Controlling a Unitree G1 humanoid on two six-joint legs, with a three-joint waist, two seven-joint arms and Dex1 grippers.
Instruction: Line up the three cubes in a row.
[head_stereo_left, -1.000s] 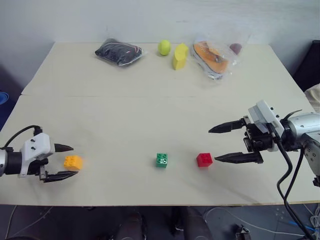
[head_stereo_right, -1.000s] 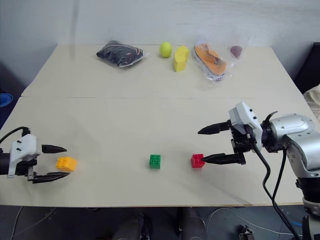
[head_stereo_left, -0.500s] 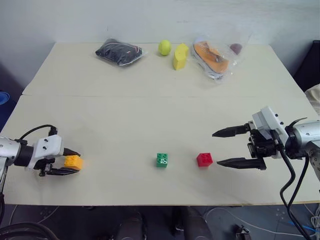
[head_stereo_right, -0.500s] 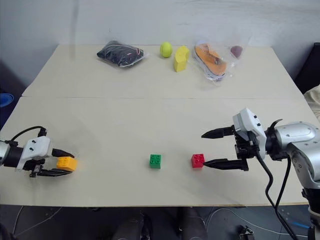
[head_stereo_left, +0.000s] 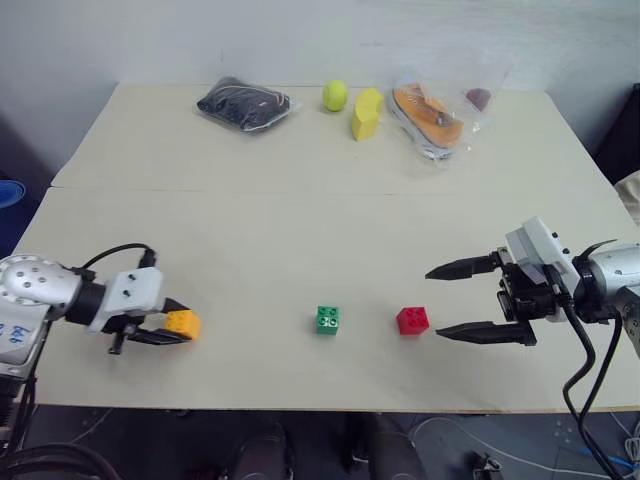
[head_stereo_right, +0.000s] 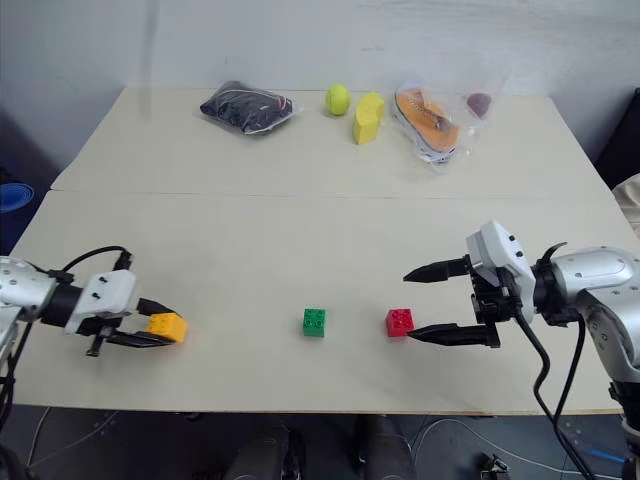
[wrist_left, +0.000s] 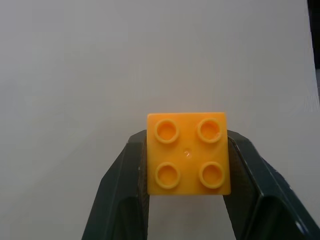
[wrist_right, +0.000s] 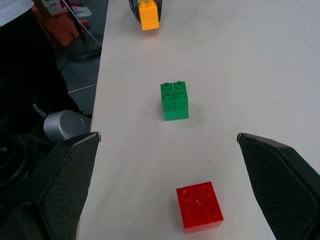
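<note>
The orange-yellow cube (head_stereo_left: 183, 323) is still hanging well short of the tabletop spot beside the green cube (head_stereo_left: 327, 319), so my left gripper needs to move it about 7 cm toward the green cube and lower it about 1 cm before letting it go.
My left gripper (head_stereo_left: 172, 324) is shut on the orange-yellow cube (head_stereo_left: 183, 323) near the table's front left; in the left wrist view the cube (wrist_left: 188, 153) sits studs-up between both black fingers (wrist_left: 122, 195). The green cube (head_stereo_left: 327, 319) rests near the front middle, and the red cube (head_stereo_left: 412, 320) lies just to its right. My right gripper (head_stereo_left: 460, 300) stands open to the right of the red cube, fingertips pointing at it with a small gap. The right wrist view shows the red cube (wrist_right: 200, 206), the green cube (wrist_right: 175, 100) and the orange-yellow cube (wrist_right: 148, 15) roughly in one line.
Along the far edge of the pale table (head_stereo_left: 300, 220) lie a black bagged bundle (head_stereo_left: 243, 103), a yellow-green ball (head_stereo_left: 334, 95), a taller pale-yellow block (head_stereo_left: 365, 113) and a clear bag holding an orange item (head_stereo_left: 430, 115). The front edge is close to the cubes.
My left gripper closed on the orange-yellow cube and carried it to the right, toward the green cube. The right gripper stayed open and nearly still.
</note>
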